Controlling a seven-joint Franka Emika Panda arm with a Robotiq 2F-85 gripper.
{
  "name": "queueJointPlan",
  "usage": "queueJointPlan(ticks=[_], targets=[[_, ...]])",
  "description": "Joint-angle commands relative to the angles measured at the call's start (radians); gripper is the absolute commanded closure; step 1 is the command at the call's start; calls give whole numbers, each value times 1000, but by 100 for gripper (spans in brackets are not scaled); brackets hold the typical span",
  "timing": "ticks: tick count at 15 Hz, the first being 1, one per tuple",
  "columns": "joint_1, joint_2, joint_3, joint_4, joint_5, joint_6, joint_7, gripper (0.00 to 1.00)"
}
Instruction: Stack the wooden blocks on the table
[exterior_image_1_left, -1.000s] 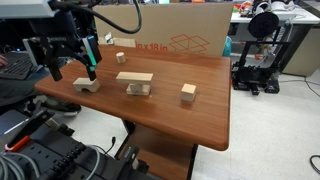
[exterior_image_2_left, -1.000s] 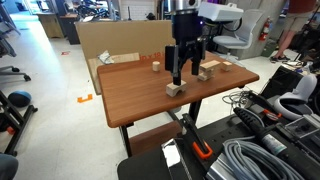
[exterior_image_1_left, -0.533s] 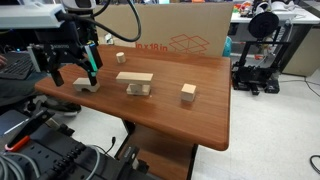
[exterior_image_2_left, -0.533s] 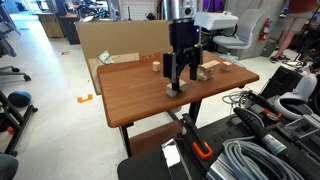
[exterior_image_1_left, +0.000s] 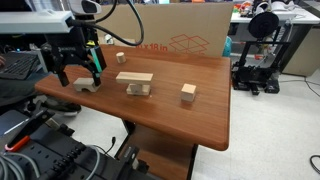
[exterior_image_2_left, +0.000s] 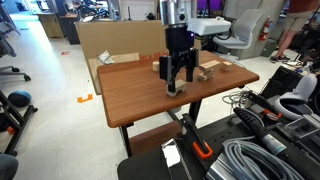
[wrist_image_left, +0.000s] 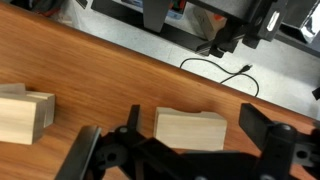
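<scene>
The arch-shaped block (exterior_image_1_left: 84, 85) (wrist_image_left: 190, 130) sits deep between my fingers, so it is time for my gripper to close on the block now.
A pale wooden arch-shaped block (exterior_image_1_left: 84, 85) lies near the table's edge, also seen in an exterior view (exterior_image_2_left: 175, 89). My gripper (exterior_image_1_left: 82, 72) is open and low over it, one finger on each side. In the wrist view the block (wrist_image_left: 190, 130) lies between the open jaws (wrist_image_left: 195, 122), and the fingers stand apart from it. A flat plank rests on a block in the table's middle (exterior_image_1_left: 135, 81). A loose cube (exterior_image_1_left: 188, 93) stands further along, and a small cylinder (exterior_image_1_left: 121, 58) sits at the back.
The brown table (exterior_image_1_left: 190, 125) has a large cardboard box (exterior_image_1_left: 185, 40) behind it. A second block (wrist_image_left: 25, 116) lies close beside the jaws. Cables and equipment lie on the floor (exterior_image_2_left: 250, 150) by the table's edge. A 3D printer (exterior_image_1_left: 262, 45) stands off to one side.
My gripper has come down over the arch-shaped block, from above it to around it. It stays open. The blocks have not moved.
</scene>
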Motion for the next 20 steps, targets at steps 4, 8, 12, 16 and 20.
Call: queueJointPlan(ticks=[4,8,12,16,20], targets=[[10,33,-5,48,-29,-33,32,50],[-27,-55,27,20,39,-74,-28,56],[-55,-191,30,20,118,-173,-57,56],[-77,-306,-19,31,108,-285,-59,56],[-94,-303,-60,70,13,-338,-40,56]])
